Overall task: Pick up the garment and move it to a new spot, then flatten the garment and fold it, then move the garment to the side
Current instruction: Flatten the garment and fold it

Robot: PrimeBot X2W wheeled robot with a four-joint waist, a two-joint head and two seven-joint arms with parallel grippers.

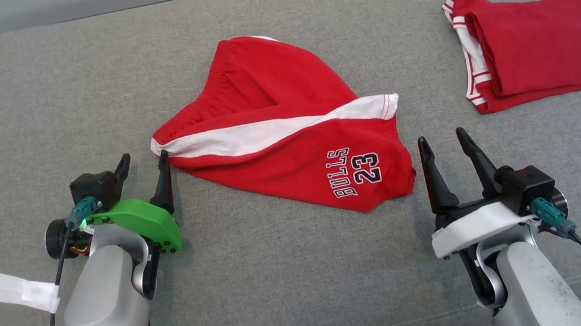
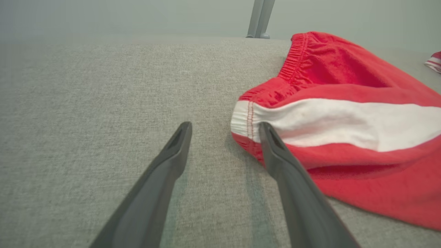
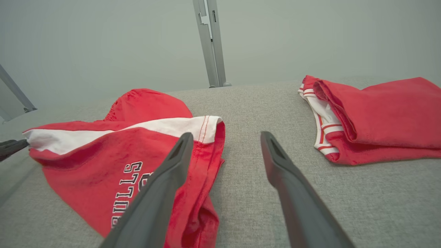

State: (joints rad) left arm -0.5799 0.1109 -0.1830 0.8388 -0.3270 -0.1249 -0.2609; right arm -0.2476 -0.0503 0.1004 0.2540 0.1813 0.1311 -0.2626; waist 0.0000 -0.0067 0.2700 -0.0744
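The left gripper grabs the white stripe's waistband end (image 1: 156, 146) next, to help stretch the garment (image 1: 285, 120) straight for flattening.
The garment (image 1: 278, 128) is a pair of red shorts with a white side stripe and "BULLS 23" print, lying loosely crumpled in the middle of the grey surface. My left gripper (image 1: 143, 162) stands open at the shorts' left end, its right finger just at the white hem (image 2: 243, 119). Off the garment's lower right corner my right gripper (image 1: 441, 139) is open, holding nothing. In the right wrist view the shorts (image 3: 113, 155) lie left of my open fingers (image 3: 172, 168), partly behind the left one.
A second red garment with white trim (image 1: 533, 46) lies folded at the far right, also seen as a red folded garment (image 3: 375, 117) in the right wrist view. A grey post (image 3: 210, 41) stands beyond the surface's far edge. White tape (image 1: 18, 289) hangs at the lower left.
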